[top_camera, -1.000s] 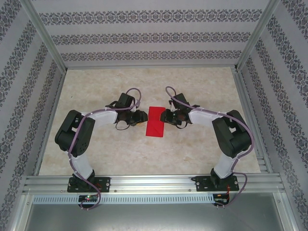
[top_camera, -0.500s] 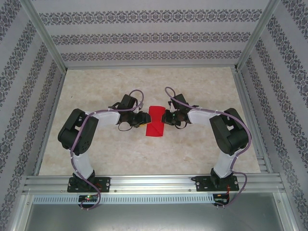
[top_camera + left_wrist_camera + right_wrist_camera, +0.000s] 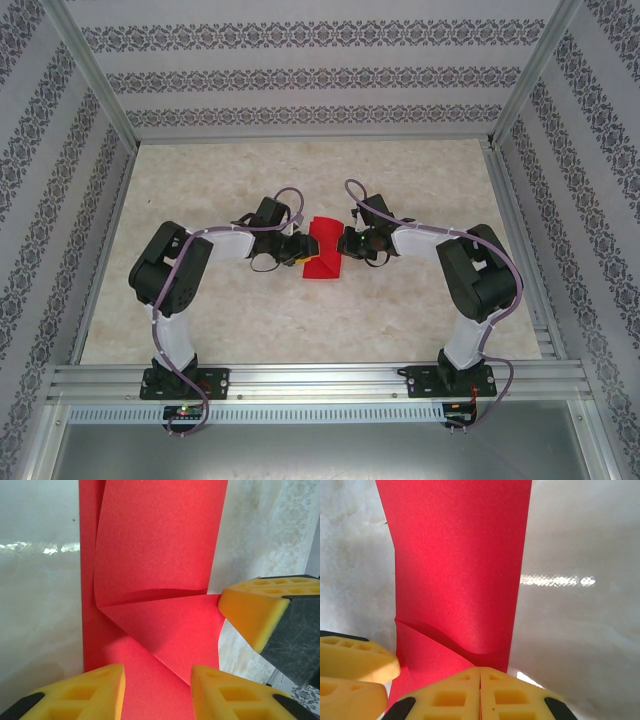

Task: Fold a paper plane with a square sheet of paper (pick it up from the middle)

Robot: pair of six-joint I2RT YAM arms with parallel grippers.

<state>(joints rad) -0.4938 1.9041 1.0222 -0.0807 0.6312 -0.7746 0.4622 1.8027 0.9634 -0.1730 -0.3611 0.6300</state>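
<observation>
The left gripper pinches the folded square sheet of paper at its middle [image 3: 319, 261] [image 3: 158, 672] next, by the diagonal crease, to fold the plane.
The square sheet of paper [image 3: 322, 262] is bright red and lies mid-table as a narrow folded strip between both grippers. Its far part is lifted and curled. In the left wrist view the paper [image 3: 160, 540] shows a diagonal crease and a raised flap. My left gripper [image 3: 157, 680] is open, its yellow fingertips straddling the near end of the strip. The right gripper's fingers [image 3: 250, 612] touch the flap's edge. In the right wrist view my right gripper [image 3: 480, 672] is shut on the edge of the paper [image 3: 455, 555]. No finished paper plane is in view.
The beige marbled table [image 3: 300, 180] is framed by aluminium rails [image 3: 310, 380] and patterned walls [image 3: 60, 200]. The two grippers, left [image 3: 298, 250] and right [image 3: 343, 243], face each other a paper-width apart at the centre.
My left gripper has slid right onto the paper. My right gripper has closed on the paper's edge, and the far part of the strip has lifted.
</observation>
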